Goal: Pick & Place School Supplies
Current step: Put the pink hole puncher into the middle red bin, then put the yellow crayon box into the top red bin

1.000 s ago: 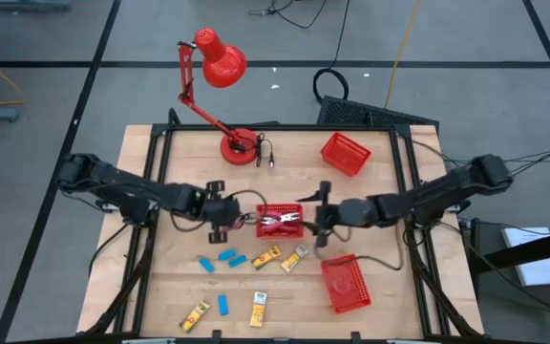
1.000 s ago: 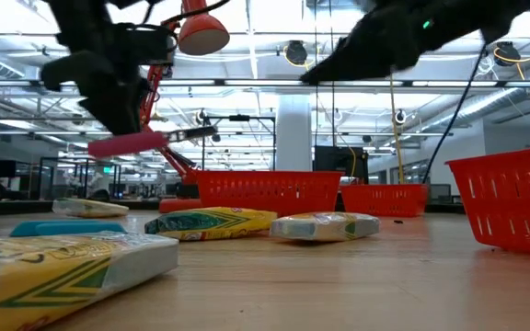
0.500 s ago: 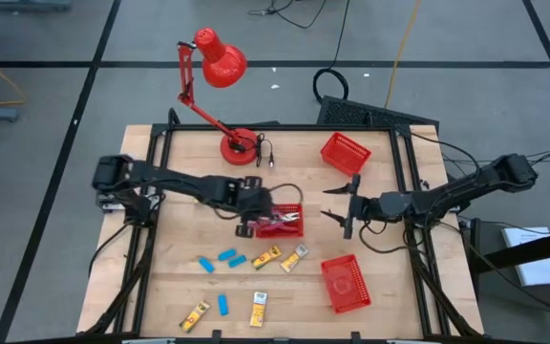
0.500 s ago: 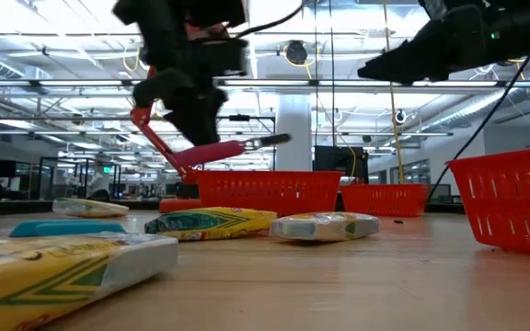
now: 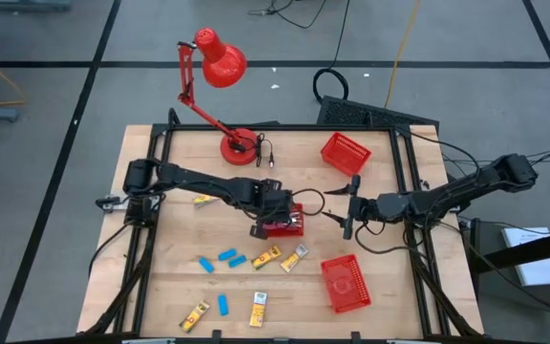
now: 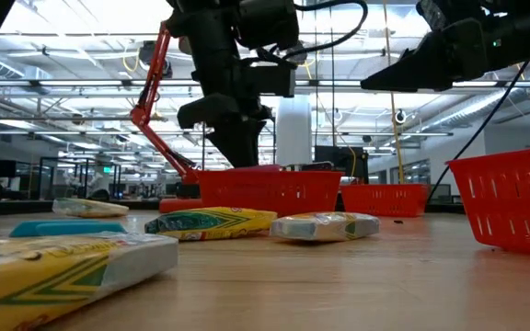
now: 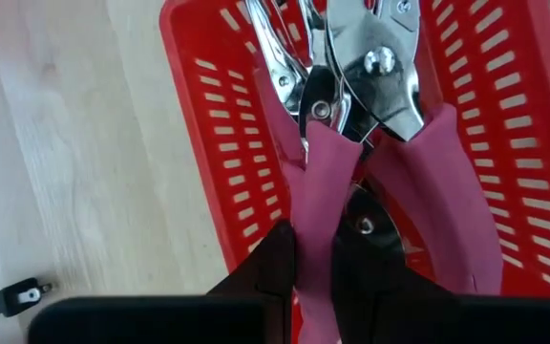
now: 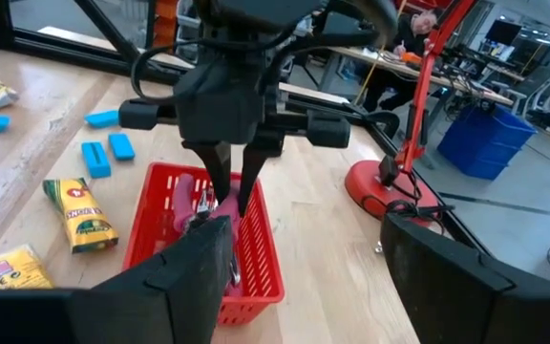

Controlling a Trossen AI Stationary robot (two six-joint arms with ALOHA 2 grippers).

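Note:
The pliers would rest inside the red basket's rim (image 7: 199, 153), so my left gripper should open.
My left gripper (image 5: 277, 216) hangs over the middle red basket (image 5: 292, 229), shut on a red-handled plier tool (image 7: 351, 86). The tool's metal head sits inside the basket (image 7: 208, 143) beside another such tool. My right gripper (image 5: 349, 206) floats open just right of that basket, touching nothing; its wrist view shows the left gripper (image 8: 225, 186) pointing down into the basket (image 8: 256, 258). Blue blocks (image 5: 227, 256) and yellow-and-white packets (image 5: 266, 256) lie flat on the table nearer the front edge. My left gripper pinches one pink-red handle (image 7: 318, 215) of the plier tool between its two fingers (image 7: 273, 268), near the handle's free end. The fingers come from above, pointing down. The tool sticks out about level from them, with its metal head (image 7: 380, 67) up at the height of the basket's rim.
A second red basket (image 5: 345, 153) stands at the far right and a third (image 5: 346, 283) at the near right. The red desk lamp's base (image 5: 239, 145) sits at the far edge. More packets (image 5: 195, 315) (image 5: 257, 309), one block (image 5: 222, 304) and a lone packet (image 5: 201, 200) lie about.
My left gripper has carried the plier tool toward the table's right and down, from beside the middle basket to inside it; the tool has stayed about level. My right gripper has drawn back from the basket toward the right edge.

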